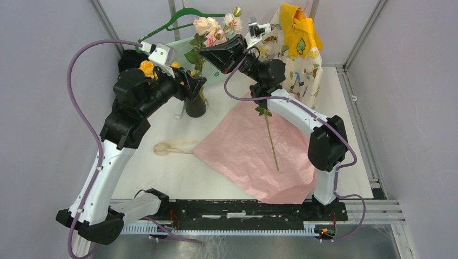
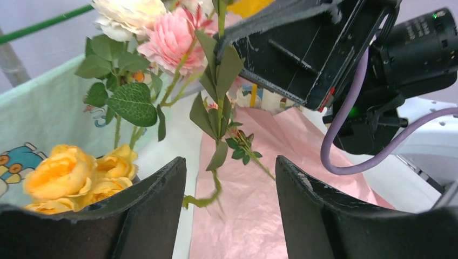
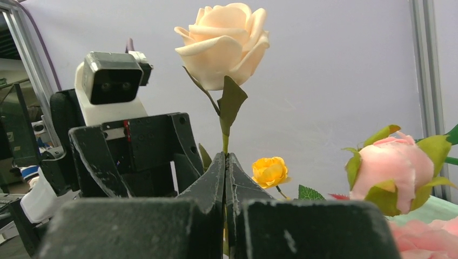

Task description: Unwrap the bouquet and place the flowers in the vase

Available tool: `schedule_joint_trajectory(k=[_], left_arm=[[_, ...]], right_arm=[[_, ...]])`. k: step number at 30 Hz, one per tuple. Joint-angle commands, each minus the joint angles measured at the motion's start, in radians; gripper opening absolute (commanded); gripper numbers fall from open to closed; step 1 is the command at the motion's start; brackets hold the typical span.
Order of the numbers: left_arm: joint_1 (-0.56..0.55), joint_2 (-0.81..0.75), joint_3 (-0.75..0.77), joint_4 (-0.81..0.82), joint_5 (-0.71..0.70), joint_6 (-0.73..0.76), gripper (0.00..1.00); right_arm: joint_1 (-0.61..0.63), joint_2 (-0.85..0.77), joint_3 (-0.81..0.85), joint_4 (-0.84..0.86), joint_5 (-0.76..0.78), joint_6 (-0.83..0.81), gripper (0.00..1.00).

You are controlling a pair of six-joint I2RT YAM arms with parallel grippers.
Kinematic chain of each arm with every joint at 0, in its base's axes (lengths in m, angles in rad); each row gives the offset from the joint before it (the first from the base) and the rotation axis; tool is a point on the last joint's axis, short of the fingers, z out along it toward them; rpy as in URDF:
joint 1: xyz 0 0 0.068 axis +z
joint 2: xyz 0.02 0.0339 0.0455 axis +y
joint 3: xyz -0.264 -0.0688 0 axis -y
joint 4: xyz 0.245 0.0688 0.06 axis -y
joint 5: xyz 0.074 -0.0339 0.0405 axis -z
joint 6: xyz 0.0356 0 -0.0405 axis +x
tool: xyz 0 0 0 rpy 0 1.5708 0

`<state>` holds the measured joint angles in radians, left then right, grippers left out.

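Observation:
The stem hangs beyond the ends of my left gripper's fingers, only its bent end between them, so a move about 4 cm down and about 3 cm outward should come first, before closing on the leafy stem.
The black vase [image 1: 195,108] stands at the back left with yellow roses [image 2: 70,175] and pink and cream roses [image 1: 208,27] in it. My right gripper [image 3: 225,156] is shut on the stem of a cream rose [image 3: 224,40] and holds it upright just above the vase. That leafy stem [image 2: 219,108] hangs down, its bent lower end between the fingers of my open left gripper [image 2: 230,162] without touching them. The left gripper [image 1: 193,86] is beside the vase mouth. The bouquet's pink paper [image 1: 254,151] lies spread flat, with one loose stem [image 1: 270,140] on it.
A beige ribbon [image 1: 167,147] lies on the table left of the paper. A green hanger [image 1: 183,19] and a yellow patterned garment [image 1: 297,48] hang at the back. A pale green printed cloth [image 2: 38,118] sits behind the vase.

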<state>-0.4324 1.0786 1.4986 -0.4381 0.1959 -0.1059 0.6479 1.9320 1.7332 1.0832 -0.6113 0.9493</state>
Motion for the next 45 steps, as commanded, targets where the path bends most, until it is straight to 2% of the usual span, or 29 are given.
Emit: schedule_joint_trajectory(k=[1,5,8,17,23,29,37,45], left_arm=[[0.001,0.018,-0.003,0.060,0.063,0.050,0.67],[0.001,0.067,0.009,0.063,0.068,0.048,0.66],[0.001,0.097,0.008,0.076,0.094,0.045,0.61],[0.001,0.117,-0.025,0.123,0.103,0.048,0.29],[0.001,0.108,-0.018,0.125,-0.021,0.061,0.09],[0.001,0.165,0.003,0.153,-0.292,0.137,0.04],[0.002,0.275,0.017,0.274,-0.363,0.247,0.02],[0.003,0.401,0.142,0.266,-0.439,0.325,0.02]], right_arm=[[0.007,-0.064,0.017,0.062,-0.031,0.032,0.00],[0.014,-0.073,0.023,0.069,-0.039,0.041,0.00],[0.016,-0.077,0.023,0.077,-0.040,0.050,0.00],[0.016,-0.069,0.053,0.084,-0.039,0.063,0.00],[0.016,-0.060,0.044,0.087,-0.033,0.062,0.00],[0.016,-0.032,0.064,0.088,-0.027,0.053,0.00],[0.012,0.050,0.146,0.079,-0.028,0.050,0.00],[0.004,0.116,0.236,0.063,-0.023,0.037,0.00]])
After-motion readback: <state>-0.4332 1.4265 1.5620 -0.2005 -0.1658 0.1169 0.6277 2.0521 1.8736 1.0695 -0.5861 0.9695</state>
